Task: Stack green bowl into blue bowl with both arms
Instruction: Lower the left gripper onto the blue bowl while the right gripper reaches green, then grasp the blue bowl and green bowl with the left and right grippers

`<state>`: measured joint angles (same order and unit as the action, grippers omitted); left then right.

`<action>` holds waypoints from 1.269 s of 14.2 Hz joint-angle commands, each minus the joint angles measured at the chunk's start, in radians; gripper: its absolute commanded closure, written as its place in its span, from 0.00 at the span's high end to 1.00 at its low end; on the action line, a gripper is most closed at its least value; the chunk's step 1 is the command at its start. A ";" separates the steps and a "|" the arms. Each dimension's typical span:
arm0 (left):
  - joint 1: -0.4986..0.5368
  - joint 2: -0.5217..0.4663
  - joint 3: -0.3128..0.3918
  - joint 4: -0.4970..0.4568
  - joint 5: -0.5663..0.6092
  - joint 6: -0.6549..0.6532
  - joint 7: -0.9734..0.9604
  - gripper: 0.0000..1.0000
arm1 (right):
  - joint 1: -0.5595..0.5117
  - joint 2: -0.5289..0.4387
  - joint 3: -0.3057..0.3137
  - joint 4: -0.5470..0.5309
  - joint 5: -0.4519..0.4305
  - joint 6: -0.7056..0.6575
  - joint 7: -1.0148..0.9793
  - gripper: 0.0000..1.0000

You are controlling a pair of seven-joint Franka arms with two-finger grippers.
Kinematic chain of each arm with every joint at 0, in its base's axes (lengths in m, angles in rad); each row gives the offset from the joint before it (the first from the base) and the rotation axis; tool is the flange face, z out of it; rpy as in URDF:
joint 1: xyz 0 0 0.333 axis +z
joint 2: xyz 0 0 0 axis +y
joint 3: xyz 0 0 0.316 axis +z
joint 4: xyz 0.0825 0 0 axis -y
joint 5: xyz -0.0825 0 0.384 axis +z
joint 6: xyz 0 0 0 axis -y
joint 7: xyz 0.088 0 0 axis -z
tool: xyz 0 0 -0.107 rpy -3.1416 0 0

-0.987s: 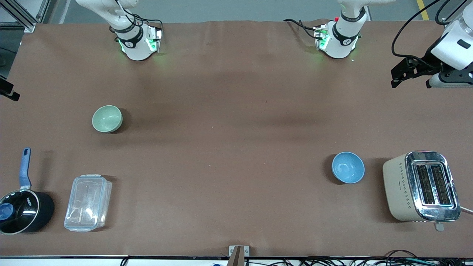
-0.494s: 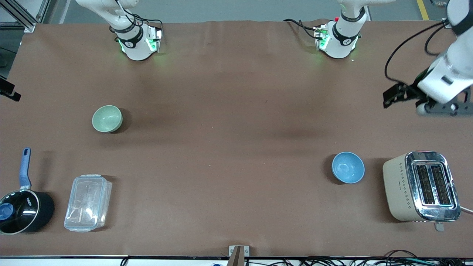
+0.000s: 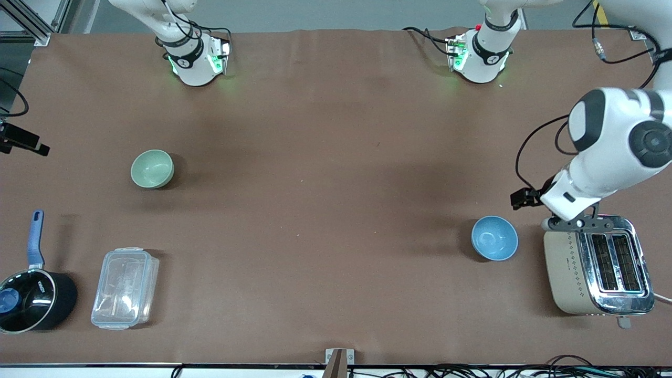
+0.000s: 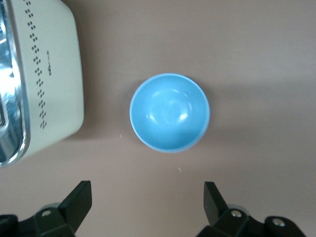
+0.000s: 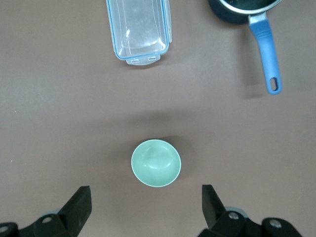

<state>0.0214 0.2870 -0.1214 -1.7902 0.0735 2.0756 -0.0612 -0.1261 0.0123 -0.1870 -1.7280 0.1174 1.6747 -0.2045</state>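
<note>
I need to grab the pale green bowl by its rim next with my right gripper, so that it can be stacked into the sky-blue bowl [image 3: 494, 238].
The pale green bowl [image 3: 152, 168] stands upright and empty on the brown table toward the right arm's end. It also shows in the right wrist view [image 5: 156, 163]. The sky-blue bowl [image 3: 494, 238] stands upright and empty toward the left arm's end, beside the toaster, and shows in the left wrist view [image 4: 170, 112]. My left gripper [image 4: 146, 205] is open and empty, up in the air over bare table close to the blue bowl. My right gripper [image 5: 146, 205] is open and empty, high over bare table close to the green bowl.
A beige and chrome toaster [image 3: 596, 265] stands beside the blue bowl. A clear plastic lidded box [image 3: 125, 288] and a black saucepan with a blue handle [image 3: 31, 299] sit nearer the front camera than the green bowl. The left arm [image 3: 609, 152] hangs over the toaster's end.
The left arm has swung from the table's end toward the front camera, to over the spot by the blue bowl and toaster. The right hand shifted slightly. Neither bowl moved.
</note>
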 commanded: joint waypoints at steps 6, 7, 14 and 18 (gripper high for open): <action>0.058 0.173 -0.001 -0.041 0.023 0.250 0.006 0.92 | -0.171 -0.002 0.007 -0.353 0.252 0.255 -0.263 0.98; 0.060 0.191 0.000 -0.040 0.023 0.253 0.006 0.89 | -0.187 0.020 0.007 -0.381 0.296 0.276 -0.313 0.98; 0.061 0.282 -0.001 -0.035 0.065 0.362 -0.011 0.69 | -0.265 0.248 0.007 -0.429 0.546 0.330 -0.724 0.98; 0.063 0.299 0.000 -0.034 0.065 0.370 -0.009 0.42 | -0.273 0.371 0.007 -0.430 0.681 0.330 -0.926 0.98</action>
<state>0.0816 0.5795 -0.1206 -1.8311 0.1161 2.4354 -0.0599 -0.3795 0.3371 -0.1923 -2.1570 0.7253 2.0031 -1.0346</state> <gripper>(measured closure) 0.396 0.018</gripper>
